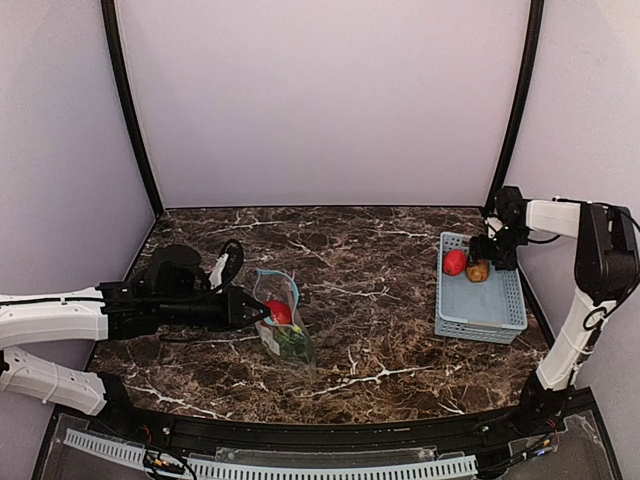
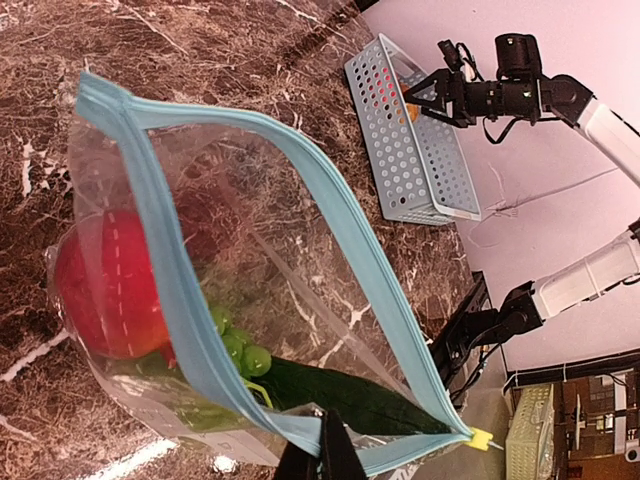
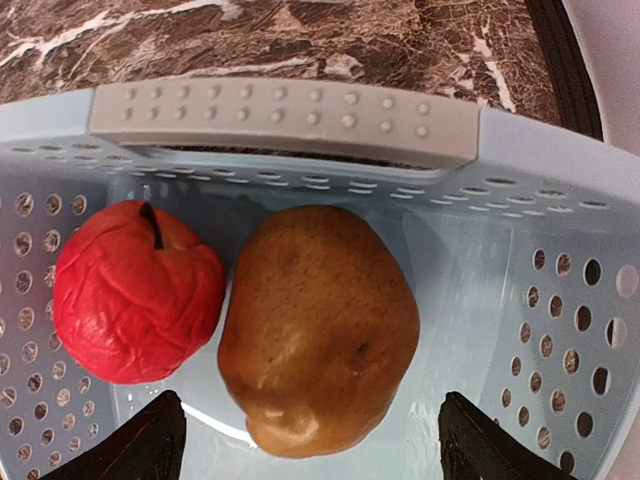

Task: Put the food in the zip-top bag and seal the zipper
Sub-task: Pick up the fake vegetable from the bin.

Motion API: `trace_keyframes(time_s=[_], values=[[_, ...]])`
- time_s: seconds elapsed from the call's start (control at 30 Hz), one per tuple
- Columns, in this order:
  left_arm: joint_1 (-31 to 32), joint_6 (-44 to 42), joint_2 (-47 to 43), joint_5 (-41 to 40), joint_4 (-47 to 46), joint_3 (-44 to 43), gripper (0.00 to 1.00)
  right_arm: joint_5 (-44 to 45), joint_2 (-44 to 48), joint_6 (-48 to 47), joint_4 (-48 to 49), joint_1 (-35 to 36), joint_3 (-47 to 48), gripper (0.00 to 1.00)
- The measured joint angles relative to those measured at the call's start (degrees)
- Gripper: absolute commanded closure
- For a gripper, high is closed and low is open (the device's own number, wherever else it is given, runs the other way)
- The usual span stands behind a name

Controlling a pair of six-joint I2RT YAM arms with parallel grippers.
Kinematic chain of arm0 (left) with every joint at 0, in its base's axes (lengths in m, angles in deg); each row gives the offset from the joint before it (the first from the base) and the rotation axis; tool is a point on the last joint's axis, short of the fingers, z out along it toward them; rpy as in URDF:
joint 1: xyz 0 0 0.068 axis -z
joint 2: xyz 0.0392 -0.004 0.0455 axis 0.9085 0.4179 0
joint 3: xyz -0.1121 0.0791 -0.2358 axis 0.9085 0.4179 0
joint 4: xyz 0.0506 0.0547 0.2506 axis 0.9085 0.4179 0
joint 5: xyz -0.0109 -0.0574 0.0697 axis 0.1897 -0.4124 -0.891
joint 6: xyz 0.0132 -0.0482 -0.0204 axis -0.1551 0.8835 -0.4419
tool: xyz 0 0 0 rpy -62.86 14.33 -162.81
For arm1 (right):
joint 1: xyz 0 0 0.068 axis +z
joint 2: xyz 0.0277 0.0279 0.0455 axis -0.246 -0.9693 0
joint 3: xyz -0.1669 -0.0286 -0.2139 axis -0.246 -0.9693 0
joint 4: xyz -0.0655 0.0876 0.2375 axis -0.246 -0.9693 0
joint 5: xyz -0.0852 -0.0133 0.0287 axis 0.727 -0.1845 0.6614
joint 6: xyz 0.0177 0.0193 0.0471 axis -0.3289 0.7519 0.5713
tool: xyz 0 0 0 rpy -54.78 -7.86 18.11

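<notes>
My right gripper grabs the brown-orange fruit (image 3: 320, 325) across its sides near the narrower end (image 3: 311, 397) next, so most of it stays free to enter the zip-top bag.
The clear zip-top bag (image 1: 280, 318) lies on the table left of centre, its mouth held open. Its teal-blue zipper (image 2: 330, 215) gapes wide in the left wrist view. Inside are a round red fruit (image 2: 105, 285), a green grape bunch (image 2: 235, 345) and a dark green cucumber. My left gripper (image 2: 325, 450) is shut on the bag's near mouth edge. My right gripper (image 3: 310, 440) is open, its fingertips either side of the brown-orange oval fruit (image 3: 320, 325) in the basket. A second red fruit (image 3: 135, 290) lies beside it. Both also show in the top view (image 1: 478, 270), (image 1: 455, 262).
The light-blue plastic basket (image 1: 490, 310) stands at the right of the dark marble table (image 1: 380, 350), close to the right wall. A black frame runs along the table's near edge. A yellow slider tab (image 2: 481, 438) sits at the zipper's end.
</notes>
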State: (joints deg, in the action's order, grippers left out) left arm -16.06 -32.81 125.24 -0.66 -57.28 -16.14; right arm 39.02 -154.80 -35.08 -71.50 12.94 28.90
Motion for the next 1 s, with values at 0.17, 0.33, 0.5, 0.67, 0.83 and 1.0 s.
trace_keyframes(time_s=[0.17,0.33,0.5,0.67,0.83,1.0], values=[[0.0,0.28,-2.05,-0.83,0.22,0.17,0.99,0.57,-4.33,0.52,0.22,-0.46,3.23,0.2],[-0.22,0.46,-2.75,-1.14,0.68,0.2,0.99,-0.24,-7.13,0.98,0.46,-0.59,4.42,0.22],[-0.22,0.61,-3.19,-1.33,1.77,0.22,0.99,-0.55,-9.4,1.42,0.7,-0.59,5.01,0.32],[-0.22,0.87,-4.02,-1.73,2.14,0.35,0.99,-0.42,-9.46,2.1,0.79,-0.59,5.01,0.42],[-0.22,0.85,-4.35,-1.9,2.62,0.37,0.99,0.39,-7.3,2.23,0.5,-0.59,4.33,0.45],[-0.22,0.81,-4.04,-1.7,2.64,0.37,0.99,1.44,0.26,2.21,-0.55,-0.59,1.62,0.47]])
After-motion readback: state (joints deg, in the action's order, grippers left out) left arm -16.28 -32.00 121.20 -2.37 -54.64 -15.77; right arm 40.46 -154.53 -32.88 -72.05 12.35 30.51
